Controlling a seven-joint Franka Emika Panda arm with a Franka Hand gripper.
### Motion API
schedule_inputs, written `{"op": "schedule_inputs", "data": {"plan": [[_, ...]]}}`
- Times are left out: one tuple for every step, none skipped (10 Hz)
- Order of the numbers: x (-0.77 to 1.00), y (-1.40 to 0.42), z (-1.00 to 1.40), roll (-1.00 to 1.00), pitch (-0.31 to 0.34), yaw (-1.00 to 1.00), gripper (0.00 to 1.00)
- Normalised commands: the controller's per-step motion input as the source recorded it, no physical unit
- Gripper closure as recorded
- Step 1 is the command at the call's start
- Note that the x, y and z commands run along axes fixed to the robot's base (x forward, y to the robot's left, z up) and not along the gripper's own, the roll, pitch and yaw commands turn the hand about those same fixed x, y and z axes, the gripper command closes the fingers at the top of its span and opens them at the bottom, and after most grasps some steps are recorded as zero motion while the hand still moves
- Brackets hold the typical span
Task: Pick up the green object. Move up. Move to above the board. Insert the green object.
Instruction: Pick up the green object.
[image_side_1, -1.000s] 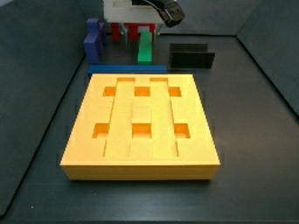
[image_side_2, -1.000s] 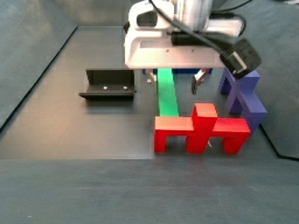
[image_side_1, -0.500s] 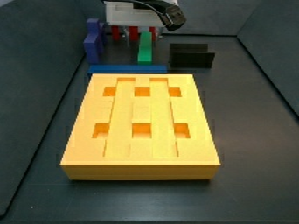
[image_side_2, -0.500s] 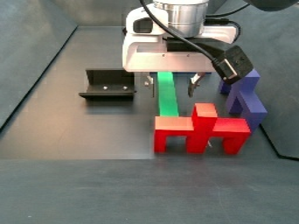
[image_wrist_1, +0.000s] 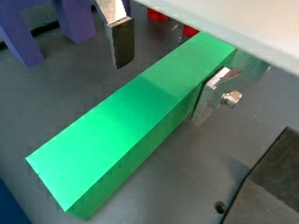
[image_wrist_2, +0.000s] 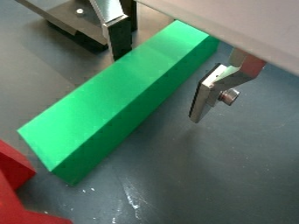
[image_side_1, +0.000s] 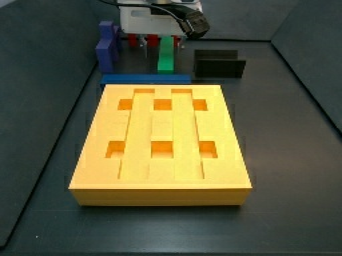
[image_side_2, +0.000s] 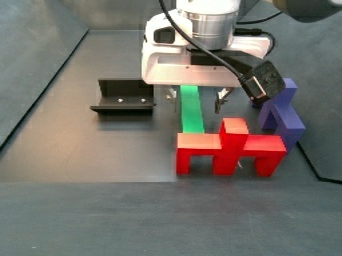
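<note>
The green object should go into the board, so my gripper will grab its long sides next.
The green object (image_side_2: 193, 108) is a long bright-green bar lying flat on the dark floor, seen in both side views (image_side_1: 166, 57). My gripper (image_side_2: 197, 94) is over its far half, open, with the jaws astride the bar. In both wrist views the bar (image_wrist_1: 128, 122) (image_wrist_2: 117, 105) runs between the silver fingers (image_wrist_1: 121, 39) (image_wrist_2: 208, 92). One finger stands apart from the bar and the other is close beside it. The gripper (image_wrist_1: 166, 68) (image_wrist_2: 163, 66) holds nothing. The board (image_side_1: 160, 190), a big orange-yellow slab with square recesses, lies nearer the front in a side view.
A red branched piece (image_side_2: 230, 150) stands at the bar's near end. A purple-blue piece (image_side_2: 281, 110) stands beside the gripper. A flat blue bar (image_side_1: 134, 77) lies between the board and the pieces. The black fixture (image_side_2: 120, 98) (image_side_1: 218, 63) stands on the bar's other side.
The gripper has come down lower over the green bar, and its fingers now sit on either side of it. The bar and the other pieces have not moved.
</note>
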Motion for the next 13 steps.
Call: {"op": "schedule_inputs", "data": {"plan": [[0.0,-0.02,0.0,0.21,0.0,0.07,0.0],[0.0,0.0,0.0,0.27,0.001,0.16,0.0],[0.0,0.0,0.0,0.26,0.003,0.21,0.0],[0.0,0.0,0.0,0.19,0.013,0.16,0.0],[0.0,0.0,0.0,0.02,0.0,0.0,0.0],[0.0,-0.02,0.0,0.01,0.0,0.0,0.0],[0.0,0.0,0.0,0.0,0.0,0.0,0.0],[0.0,0.0,0.0,0.0,0.0,0.0,1.0],[0.0,0.0,0.0,0.0,0.0,0.0,1.0],[0.0,0.0,0.0,0.0,0.0,0.0,1.0],[0.0,0.0,0.0,0.0,0.0,0.0,1.0],[0.0,0.0,0.0,0.0,0.0,0.0,1.0],[0.0,0.0,0.0,0.0,0.0,0.0,1.0]]}}
